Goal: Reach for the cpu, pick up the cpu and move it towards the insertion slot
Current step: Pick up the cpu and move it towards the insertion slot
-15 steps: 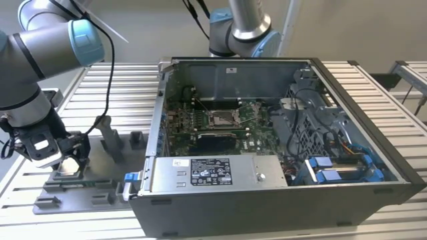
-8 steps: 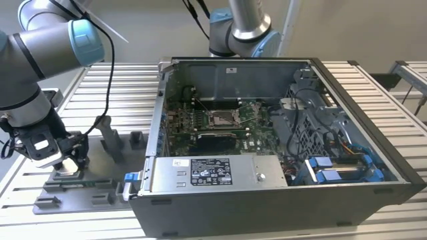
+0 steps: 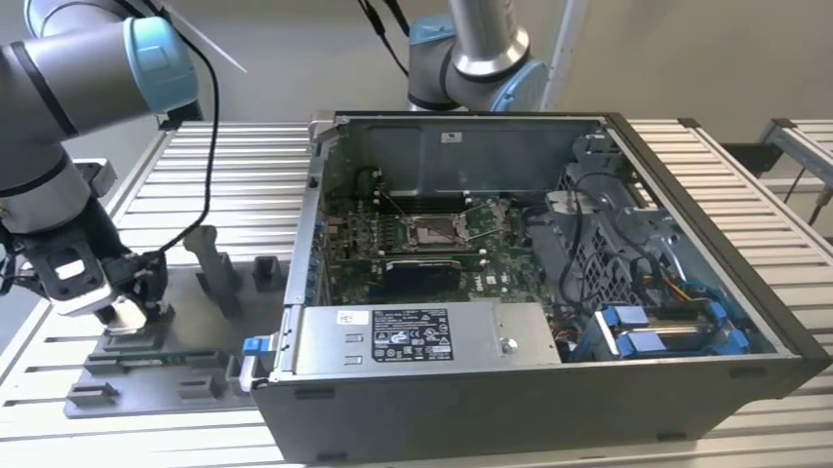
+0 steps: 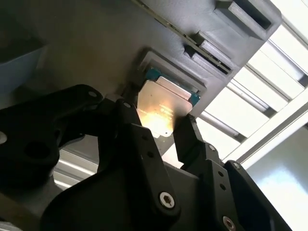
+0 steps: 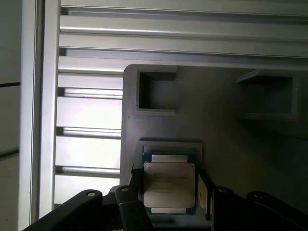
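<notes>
I next need my gripper to lift the cpu, held by its two side edges, up clear of the nest, because the nest's side (image 5: 171, 145) is still close against the end of the cpu (image 5: 169, 185).
The cpu (image 4: 163, 103) (image 5: 169, 185), a thin square chip with a silvery top, is held just above its shallow nest on the grey fixture plate (image 3: 143, 375) (image 5: 226, 139). My gripper (image 3: 124, 310) (image 4: 156, 113) (image 5: 169, 185) hangs low over that nest at the exterior view's left. It is closed on the chip, with one black finger (image 4: 126, 107) on each side of the chip, holding it by its two side edges (image 5: 202, 188). The insertion slot (image 3: 432, 230), a shiny metal frame with a dark centre, sits on the green board inside the computer case (image 3: 703, 195), well to the exterior view's right.
Upright grey fixture blocks (image 3: 215, 268) stand on the plate between my gripper and the case wall. A power supply (image 3: 416, 336) fills the case's near side. A second arm (image 3: 475, 58) stands behind the case. Ribbed aluminium table (image 3: 234, 166) surrounds everything.
</notes>
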You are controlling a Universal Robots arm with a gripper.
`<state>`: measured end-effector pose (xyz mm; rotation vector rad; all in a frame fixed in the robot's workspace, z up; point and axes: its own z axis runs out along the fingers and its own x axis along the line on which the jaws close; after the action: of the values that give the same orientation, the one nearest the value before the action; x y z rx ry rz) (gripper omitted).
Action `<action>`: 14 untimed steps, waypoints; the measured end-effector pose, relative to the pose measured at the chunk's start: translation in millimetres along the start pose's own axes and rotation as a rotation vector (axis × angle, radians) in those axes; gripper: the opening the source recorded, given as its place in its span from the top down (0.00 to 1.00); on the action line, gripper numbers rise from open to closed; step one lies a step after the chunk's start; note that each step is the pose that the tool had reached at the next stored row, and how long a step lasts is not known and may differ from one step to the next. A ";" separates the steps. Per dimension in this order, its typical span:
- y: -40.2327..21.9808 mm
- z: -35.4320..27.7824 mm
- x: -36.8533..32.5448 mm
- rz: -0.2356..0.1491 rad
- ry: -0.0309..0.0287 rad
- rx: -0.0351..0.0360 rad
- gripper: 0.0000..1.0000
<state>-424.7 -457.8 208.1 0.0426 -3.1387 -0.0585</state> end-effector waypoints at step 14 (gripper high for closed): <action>2.4 -63.7 0.1 0.000 0.0000 0.0000 1.00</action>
<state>-424.7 -457.8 271.8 0.0424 -3.1387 -0.0585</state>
